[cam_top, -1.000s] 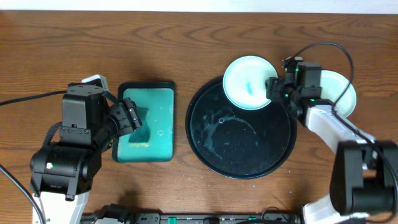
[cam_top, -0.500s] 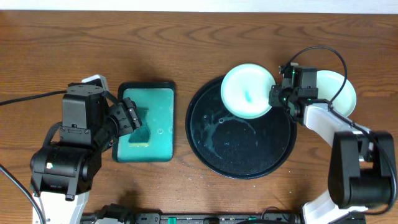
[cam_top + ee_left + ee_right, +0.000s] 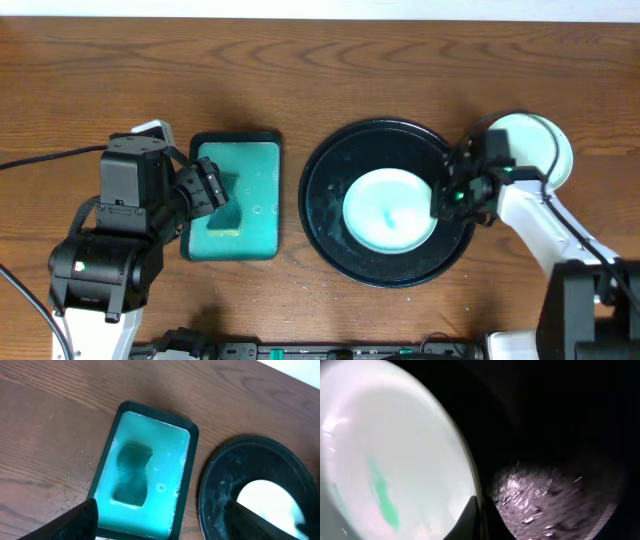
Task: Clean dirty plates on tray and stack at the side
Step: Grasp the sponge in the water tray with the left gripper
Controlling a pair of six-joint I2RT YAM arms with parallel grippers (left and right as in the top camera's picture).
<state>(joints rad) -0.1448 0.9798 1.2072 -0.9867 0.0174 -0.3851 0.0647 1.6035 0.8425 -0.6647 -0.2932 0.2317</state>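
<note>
My left gripper grabs the sponge across its narrow middle point(image 3: 132, 474) next, leaving its broad ends free to wipe the smeared plate clean.
A pale mint plate point(image 3: 388, 210) with a teal smear lies over the middle of the round black tray point(image 3: 330, 170). My right gripper point(image 3: 447, 195) is shut on this plate's right rim. In the right wrist view the plate point(image 3: 395, 460) fills the left half, and the rim is pinched between my right gripper's point(image 3: 480, 515) jaws over the wet tray point(image 3: 545, 420). A second plate point(image 3: 540, 150) sits on the table to the right of the tray, partly hidden by my right arm. My left gripper point(image 3: 215, 190) hangs open over the rectangular tray, holding nothing.
A rectangular black-rimmed tray point(image 3: 237, 138) of teal liquid holds a sponge point(image 3: 222, 215) left of the round tray. In the left wrist view the sponge point(image 3: 131, 475) lies in the liquid. The round tray's rim point(image 3: 210, 485) stands just to the right.
My right gripper shut on the plate's rim and carried it from the tray's back edge to the tray's middle. The left arm has not moved.
</note>
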